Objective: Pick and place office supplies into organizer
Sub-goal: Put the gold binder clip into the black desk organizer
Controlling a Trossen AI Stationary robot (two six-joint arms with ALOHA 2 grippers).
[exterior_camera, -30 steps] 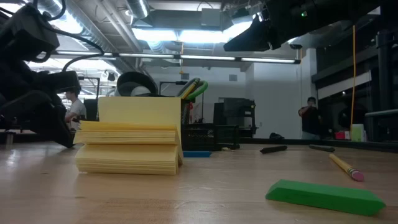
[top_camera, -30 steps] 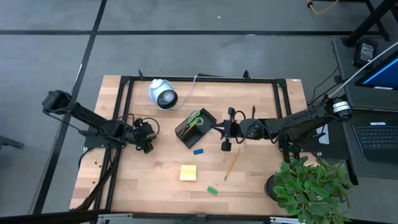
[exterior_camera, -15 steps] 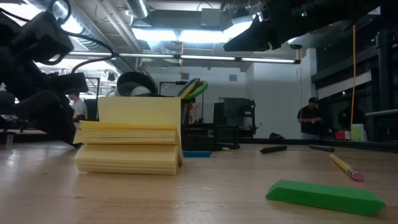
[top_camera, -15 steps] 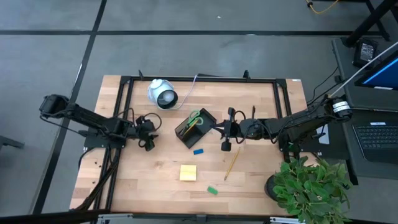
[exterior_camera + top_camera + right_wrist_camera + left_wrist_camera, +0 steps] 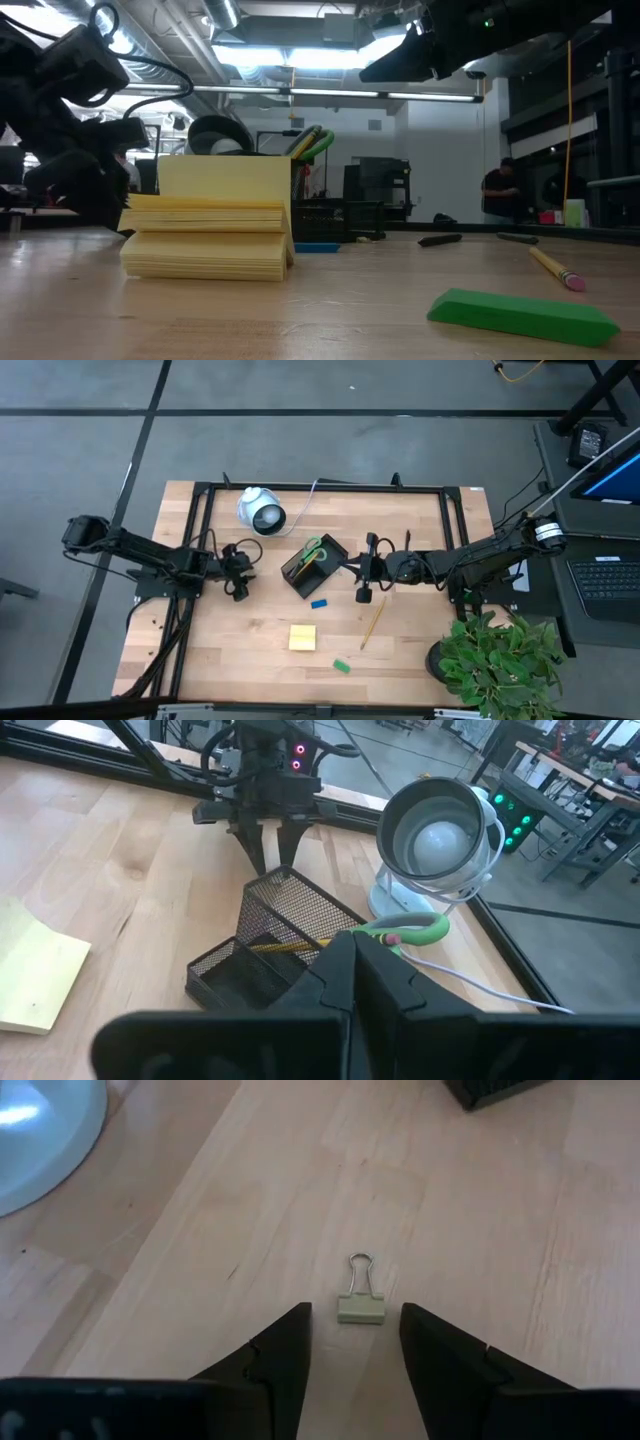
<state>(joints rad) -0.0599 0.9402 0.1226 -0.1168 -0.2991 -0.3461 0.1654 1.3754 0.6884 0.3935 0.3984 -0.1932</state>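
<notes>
The left gripper's fingers are level beside the binder clip's body (image 5: 361, 1309), so the gripper should close on the binder clip now.
The black mesh organizer (image 5: 313, 565) stands mid-table, with green-handled scissors (image 5: 412, 932) and a pencil (image 5: 285, 948) inside it. On the wood lie a blue block (image 5: 319, 603), the yellow sticky-note pad (image 5: 303, 637), a green block (image 5: 342, 666), a pencil (image 5: 372, 622) and a black pen (image 5: 440, 240). My left gripper (image 5: 355, 1315) is open to the organizer's left, its fingertips on either side of a small binder clip (image 5: 361, 1308) that lies flat on the table, apart from it. My right gripper (image 5: 352, 952) is shut just right of the organizer and holds nothing I can see.
A white round device (image 5: 262, 512) with a cable stands near the far edge, left of the organizer. A potted plant (image 5: 495, 660) sits at the table's near right corner. A black frame (image 5: 200, 520) runs along the left, far and right edges. People stand in the room beyond.
My left gripper has moved a little toward the table's right, closer to the organizer, staying open. Nothing on the table has shifted.
</notes>
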